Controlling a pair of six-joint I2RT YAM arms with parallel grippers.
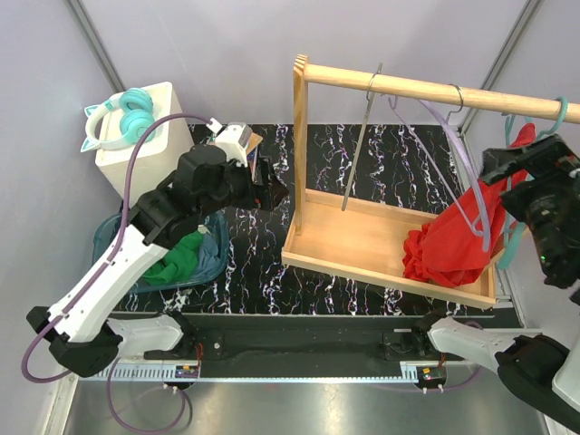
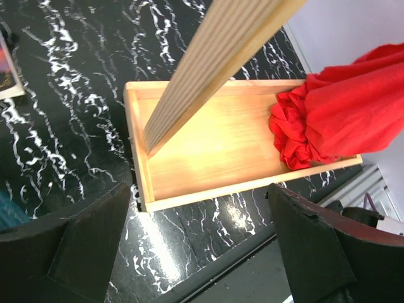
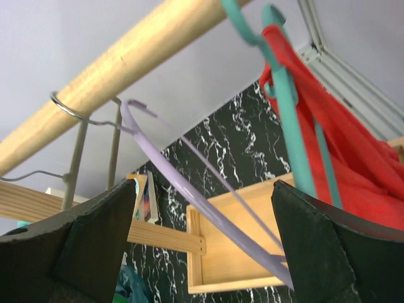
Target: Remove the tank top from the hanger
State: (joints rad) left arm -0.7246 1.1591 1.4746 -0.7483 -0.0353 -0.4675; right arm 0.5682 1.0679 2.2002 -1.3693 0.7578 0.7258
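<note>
The lilac hanger runs between the fingers of my right gripper, so they would miss the teal hanger beside them if they closed now, and they should line up with it first.
The red tank top hangs by a strap from the teal hanger at the right end of the wooden rod; its lower part is bunched in the rack's tray. My right gripper is open beside the top, with the empty lilac hanger running between its fingers; the teal hanger and red top lie just to its right. My left gripper is open and empty by the rack's left post, above the tray's near-left corner; the red top shows far right.
A grey wire hanger also hangs on the rod. A white box with teal headphones stands at the back left. A blue basin holding green cloth lies under my left arm.
</note>
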